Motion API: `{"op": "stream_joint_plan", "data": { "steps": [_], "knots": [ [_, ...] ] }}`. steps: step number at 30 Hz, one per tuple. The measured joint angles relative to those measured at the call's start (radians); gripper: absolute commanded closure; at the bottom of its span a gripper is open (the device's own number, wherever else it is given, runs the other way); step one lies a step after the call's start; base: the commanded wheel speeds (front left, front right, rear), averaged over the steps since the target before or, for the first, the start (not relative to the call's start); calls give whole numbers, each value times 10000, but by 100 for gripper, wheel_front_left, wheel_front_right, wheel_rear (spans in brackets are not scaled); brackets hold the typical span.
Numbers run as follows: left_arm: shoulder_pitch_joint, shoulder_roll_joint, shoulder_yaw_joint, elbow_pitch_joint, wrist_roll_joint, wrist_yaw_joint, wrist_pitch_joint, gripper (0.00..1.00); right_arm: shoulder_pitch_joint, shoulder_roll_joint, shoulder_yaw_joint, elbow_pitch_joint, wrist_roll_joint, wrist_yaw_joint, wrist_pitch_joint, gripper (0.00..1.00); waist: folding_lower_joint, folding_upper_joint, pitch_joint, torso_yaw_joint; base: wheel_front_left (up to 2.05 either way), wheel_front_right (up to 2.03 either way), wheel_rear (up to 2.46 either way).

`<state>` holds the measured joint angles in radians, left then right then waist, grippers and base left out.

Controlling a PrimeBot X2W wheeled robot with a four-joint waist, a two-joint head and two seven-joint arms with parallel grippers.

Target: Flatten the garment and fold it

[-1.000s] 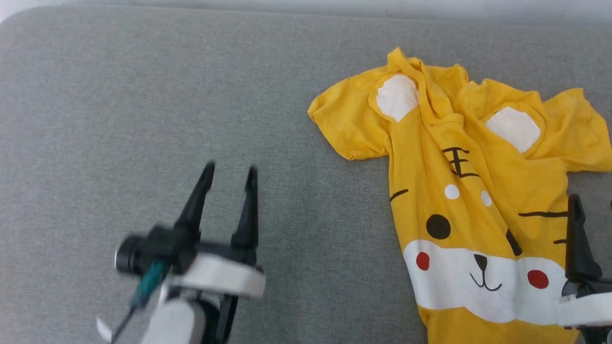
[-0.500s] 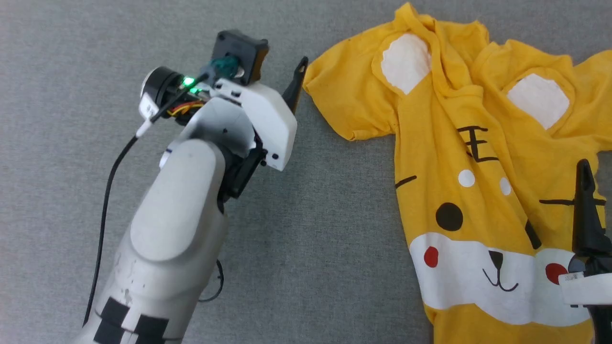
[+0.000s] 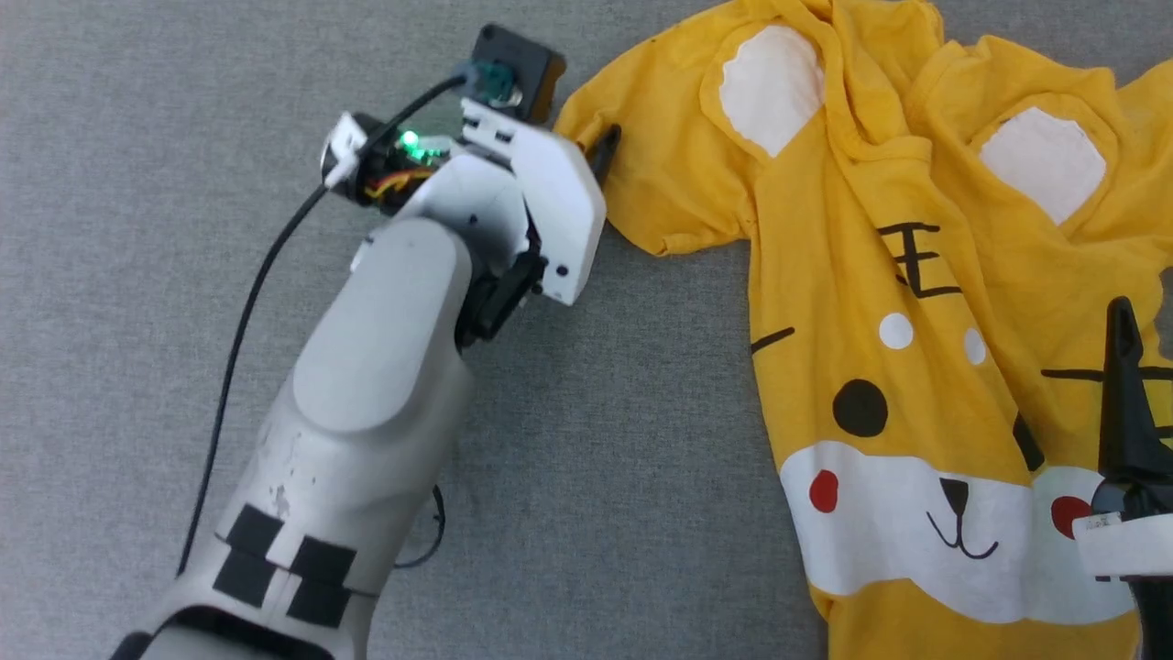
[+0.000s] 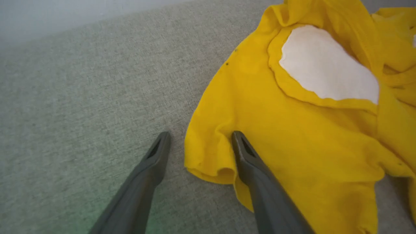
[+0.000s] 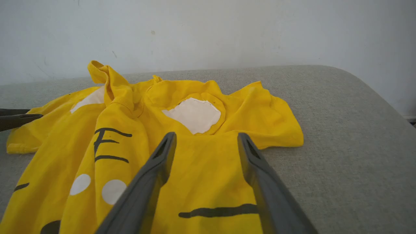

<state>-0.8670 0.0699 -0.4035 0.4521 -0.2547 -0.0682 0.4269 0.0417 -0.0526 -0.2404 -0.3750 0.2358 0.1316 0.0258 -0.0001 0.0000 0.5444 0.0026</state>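
Observation:
The left gripper grabs the garment by its sleeve hem corner point(image 3: 576, 123) next. A small fold puckers up there, while the sleeve beyond lies flat.
The garment point(image 3: 916, 302) is a bright yellow T-shirt with a tiger face, lying face up and wrinkled on the grey surface, its collar bunched into a ridge point(image 5: 110, 84). My left gripper point(image 4: 200, 144) is open at the garment's left sleeve point(image 3: 660, 183). The sleeve's hem lies between the fingers, one finger point(image 4: 247, 162) rests on the cloth and the other on the bare surface. My right gripper point(image 5: 206, 141) is open above the shirt's right side, near the black stripes, holding nothing. In the head view one finger point(image 3: 1125, 403) of it rises at the lower right.
The grey fabric surface point(image 3: 183, 275) spreads wide to the left of the shirt. Its rounded right edge point(image 5: 383, 104) and a pale wall point(image 5: 208, 32) stand beyond the shirt. A black cable point(image 3: 247, 312) runs along my left forearm.
My left arm has swung from the lower left up and right, reaching the sleeve's edge. The head camera has tilted, shifting the shirt up the picture. The right gripper has moved a little down and to the side.

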Motion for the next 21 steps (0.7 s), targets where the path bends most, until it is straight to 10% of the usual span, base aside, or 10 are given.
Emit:
{"op": "stream_joint_plan", "data": {
  "steps": [5,6,7,15,21],
  "knots": [
    [-603,-25,-132,424,-48,15,1127,0,-76,0,71,65,2,0,-2,0,-1,0,114,-97,0,0,0],
    [-699,-29,-146,464,-125,13,1409,63,-116,0,90,104,8,-2,-2,0,-1,0,120,-120,0,0,0],
    [-791,-33,-171,489,-198,-4,1682,100,-151,0,117,142,12,0,-4,0,-1,0,121,-143,0,0,0],
    [-801,-19,-359,391,-491,-84,2353,100,-179,0,163,504,31,0,-105,0,1,0,-21,-220,0,0,0],
    [-138,-25,-146,90,-506,443,968,100,-190,0,222,667,52,0,-190,0,2,0,-251,-116,0,0,0]
  ]
}}
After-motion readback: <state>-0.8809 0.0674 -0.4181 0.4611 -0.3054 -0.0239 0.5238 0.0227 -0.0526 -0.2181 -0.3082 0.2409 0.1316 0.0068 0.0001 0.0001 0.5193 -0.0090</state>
